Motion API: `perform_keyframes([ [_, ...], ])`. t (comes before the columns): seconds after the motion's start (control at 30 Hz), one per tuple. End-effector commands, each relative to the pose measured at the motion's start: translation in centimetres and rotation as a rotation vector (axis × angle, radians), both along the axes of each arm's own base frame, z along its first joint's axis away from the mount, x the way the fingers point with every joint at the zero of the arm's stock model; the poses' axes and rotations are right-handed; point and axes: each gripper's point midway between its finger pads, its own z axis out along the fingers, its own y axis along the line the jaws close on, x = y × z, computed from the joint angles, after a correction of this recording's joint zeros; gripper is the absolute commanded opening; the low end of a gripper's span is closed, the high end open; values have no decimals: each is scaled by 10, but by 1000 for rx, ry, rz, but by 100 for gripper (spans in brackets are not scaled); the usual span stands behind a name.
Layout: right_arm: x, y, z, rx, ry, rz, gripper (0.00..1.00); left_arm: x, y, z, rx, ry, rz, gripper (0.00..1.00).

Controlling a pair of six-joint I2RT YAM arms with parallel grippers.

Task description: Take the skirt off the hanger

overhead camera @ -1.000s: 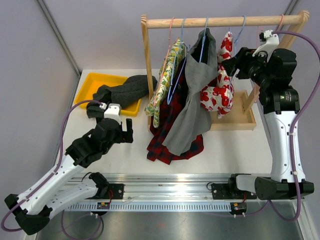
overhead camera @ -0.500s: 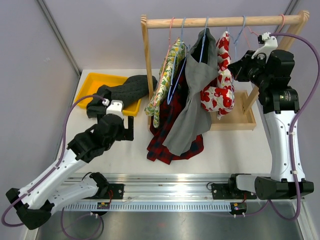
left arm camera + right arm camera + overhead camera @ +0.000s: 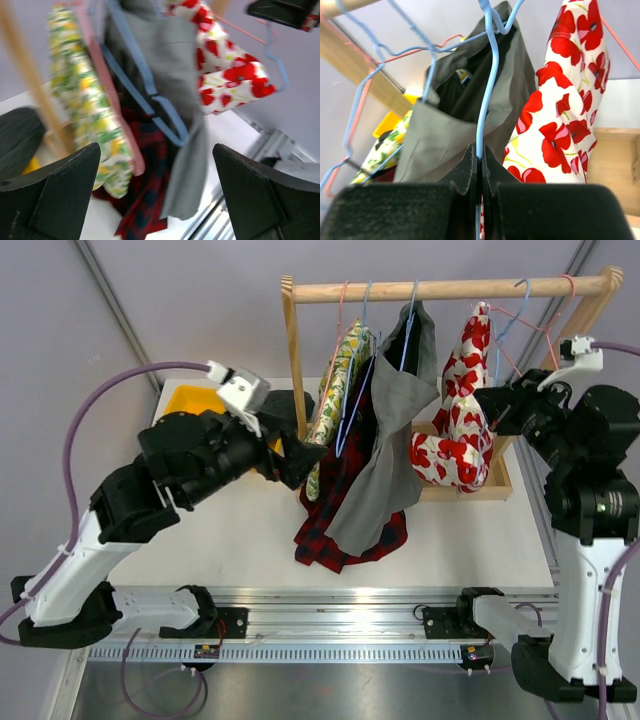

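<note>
My left gripper grabs the skirt's near end (image 3: 524,156), free of the blue wire, next, to pull the skirt off the hanger my right gripper holds.
The skirt (image 3: 455,430), white with red flowers, hangs on a thin blue hanger (image 3: 520,290) whose hook sits at the right part of the wooden rail (image 3: 450,285). My right gripper (image 3: 497,410) is beside the skirt, shut on the hanger's blue wire (image 3: 487,75); in the right wrist view the gripper (image 3: 480,155) pinches it just left of the skirt (image 3: 570,100). The left gripper (image 3: 290,460) hovers open in front of the rack's left post. Its wrist view shows the open gripper (image 3: 157,195) empty, with the skirt (image 3: 225,75) farther back.
Other clothes hang on the rail: a yellow-green floral piece (image 3: 335,390), a grey garment (image 3: 390,440) and a red plaid one (image 3: 340,500) reaching the table. A yellow tray (image 3: 190,400) with a dark garment sits back left, partly behind my left arm.
The right gripper shut on the blue hanger and drew it and the skirt rightward along the rail. The left arm rose and swung right toward the rack.
</note>
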Motion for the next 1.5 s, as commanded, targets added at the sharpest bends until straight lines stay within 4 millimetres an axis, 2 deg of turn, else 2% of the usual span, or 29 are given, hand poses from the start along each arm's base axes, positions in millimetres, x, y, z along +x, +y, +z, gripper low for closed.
perform_keyframes([
  [0.0,-26,7,18,51,-62,31,0,-29,-72,11,8,-98,-266,99],
  [0.07,-38,9,21,67,-70,40,0,-36,-94,17,0,-136,-317,99],
  [0.1,-41,10,21,72,-70,44,0,-43,-118,8,30,-145,-362,99],
  [0.17,-52,11,23,88,-71,52,0,-59,-142,18,5,-179,-434,99],
  [0.33,-74,19,23,124,-65,90,0,-75,-200,21,-37,-212,-554,99],
  [0.47,-88,22,25,148,-77,105,0,-79,-222,19,-53,-216,-592,99],
  [0.57,-96,22,30,152,-93,106,0,-77,-230,15,-57,-222,-593,99],
  [0.73,-104,24,40,163,-114,119,0,-72,-247,-17,5,-200,-602,99],
  [0.87,-108,24,49,168,-134,123,0,-85,-252,-33,31,-158,-680,97],
  [1.0,-108,22,54,164,-143,113,0,-97,-250,-48,48,-103,-736,84],
  [1.03,-109,22,56,164,-149,113,0,-98,-246,-45,39,-105,-737,79],
  [1.07,-109,22,56,164,-151,110,0,-98,-246,-56,56,-90,-733,60],
  [1.13,-108,21,57,165,-152,106,0,-97,-243,-59,45,-85,-721,34],
  [1.17,-108,21,57,164,-153,104,0,-98,-239,-63,48,-76,-717,24],
  [1.2,-108,21,57,164,-151,104,0,-98,-238,-64,41,-68,-711,0],
  [1.37,-105,17,54,154,-150,83,0,-101,-228,-60,4,-63,-706,0],
  [1.47,-102,11,57,130,-162,47,0,-107,-219,-72,33,-31,-692,0],
])
